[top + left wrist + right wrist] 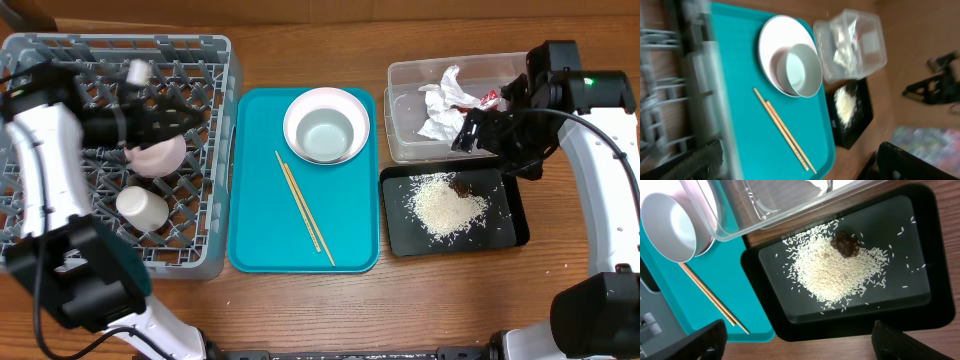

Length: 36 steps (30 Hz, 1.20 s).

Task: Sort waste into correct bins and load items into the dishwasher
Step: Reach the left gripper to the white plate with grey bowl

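Observation:
The grey bowl needs to go tilted into the dish rack (205, 62). My left gripper should grab the grey bowl by its rim (300, 143) next, so that the bowl's body and base stay free for that.
The grey dish rack (205, 62) at the left holds the pink saucer (160, 153) and the white cup (142, 207). My left gripper (192, 116) hovers over the rack's right side, open and empty (800, 172). The white plate (330, 97) lies on the teal tray with the grey bowl (325, 135) on it; both chopsticks (305, 207) lie beside them. The clear tub (400, 135) holds the napkin (445, 105) and the red wrapper (490, 98). The black tray (500, 232) holds rice (837, 270) and a brown bit (846, 244). My right gripper (468, 135) is open (805, 347) above its back edge.
The teal serving tray (260, 200) lies between the rack and the two bins. The bowl (802, 70), the plate (775, 45) and the chopsticks (785, 131) show in the left wrist view. Bare wooden table runs along the front.

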Motion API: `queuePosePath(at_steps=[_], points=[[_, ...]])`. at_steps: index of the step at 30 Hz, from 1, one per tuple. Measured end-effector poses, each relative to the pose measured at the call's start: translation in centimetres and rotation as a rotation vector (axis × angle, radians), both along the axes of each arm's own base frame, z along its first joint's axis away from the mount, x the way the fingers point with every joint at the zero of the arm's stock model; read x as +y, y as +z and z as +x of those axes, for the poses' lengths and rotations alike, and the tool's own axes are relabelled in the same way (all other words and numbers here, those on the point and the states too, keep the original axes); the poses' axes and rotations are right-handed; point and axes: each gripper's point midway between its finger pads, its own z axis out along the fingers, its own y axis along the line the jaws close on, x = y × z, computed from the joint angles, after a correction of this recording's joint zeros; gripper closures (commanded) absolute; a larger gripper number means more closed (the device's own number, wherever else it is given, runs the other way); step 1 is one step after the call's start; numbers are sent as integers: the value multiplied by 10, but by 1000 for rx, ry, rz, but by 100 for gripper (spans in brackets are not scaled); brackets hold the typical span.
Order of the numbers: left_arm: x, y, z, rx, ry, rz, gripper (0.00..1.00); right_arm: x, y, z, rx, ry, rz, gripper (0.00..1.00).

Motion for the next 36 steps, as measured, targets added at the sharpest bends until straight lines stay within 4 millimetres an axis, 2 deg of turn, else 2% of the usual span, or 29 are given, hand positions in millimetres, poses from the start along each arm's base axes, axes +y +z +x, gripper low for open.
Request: queuePosePath(at_steps=[6, 11, 15, 19, 23, 26, 29, 32, 33, 34, 36], points=[[-82, -22, 11, 9, -181, 193, 0, -15, -5, -9, 50, -45, -84, 0], [-158, -36, 17, -67, -301, 385, 0, -27, -7, -12, 65, -71, -152, 0], [-212, -38, 17, -174, -379, 488, 0, -30, -7, -12, 66, -77, -172, 0], [-255, -33, 21, -310, -412, 571, 0, -31, -7, -12, 64, -78, -178, 0], [-278, -30, 26, -399, -403, 642, 2, -32, -7, -12, 63, -79, -182, 0], [-284, -43, 30, -407, -398, 698, 8, -32, -7, -11, 62, -81, -183, 0], [-281, -73, 34, -354, -404, 754, 15, -32, -7, -11, 62, -81, -182, 0], [-276, -109, 36, -285, -425, 805, 26, -32, -7, -11, 61, -82, -182, 0], [-274, -121, 35, -260, -433, 821, 32, -32, -7, -11, 62, -82, -182, 0], [-272, -130, 34, -240, -440, 836, 43, -32, -7, -11, 62, -82, -182, 0], [-265, -149, 32, -195, -449, 876, 56, -32, -7, -11, 61, -82, -183, 0]])
